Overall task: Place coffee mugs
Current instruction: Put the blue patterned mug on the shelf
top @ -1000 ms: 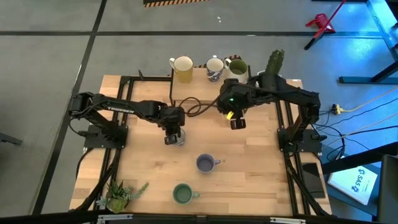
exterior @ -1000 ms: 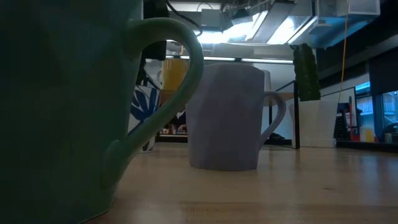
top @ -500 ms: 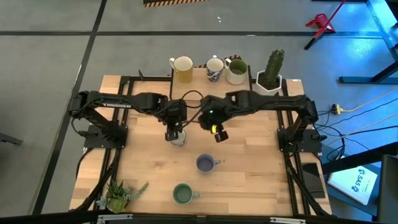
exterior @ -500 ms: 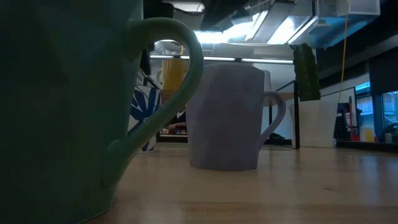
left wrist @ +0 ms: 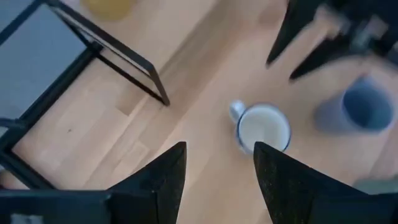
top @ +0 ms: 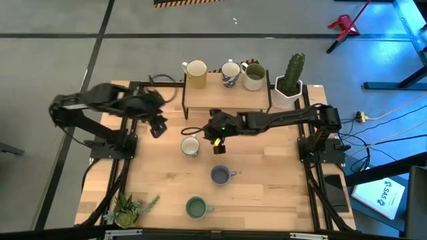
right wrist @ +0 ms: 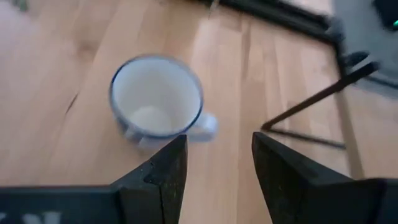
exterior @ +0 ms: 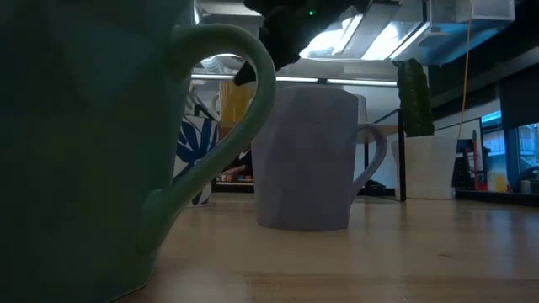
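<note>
My right gripper needs to place the white mug upright on the raised shelf [top: 227, 97], so it should next grab the mug by its blue rim [top: 190, 146].
A white mug with a blue rim [top: 190, 146] stands upright on its base at the table's middle, handle toward the far side [left wrist: 235, 111]. My left gripper [top: 158, 127] is open, off to its left and higher up, looking down on the white mug [left wrist: 264, 127]. My right gripper [top: 217, 137] is open just right of the white mug [right wrist: 155, 99] and above it. A purple-blue mug [top: 220, 175] and a green mug [top: 195, 208] stand nearer. A yellow mug [top: 195, 72], a patterned white mug [top: 230, 72] and a cream mug [top: 253, 75] stand on a raised shelf [top: 227, 97].
A cactus in a white pot [top: 289, 80] stands at the shelf's right end. A small green plant [top: 130, 208] lies at the near left corner. In the low view the green mug [exterior: 84, 143] and the purple-blue mug [exterior: 307, 160] fill the foreground. Black frame rails [top: 127, 143] run along both sides.
My left gripper has left the white mug, which stays standing on the table, and has drawn back up and toward the table's left edge. My right gripper has swept from in front of the shelf toward the table's left, ending beside the white mug.
</note>
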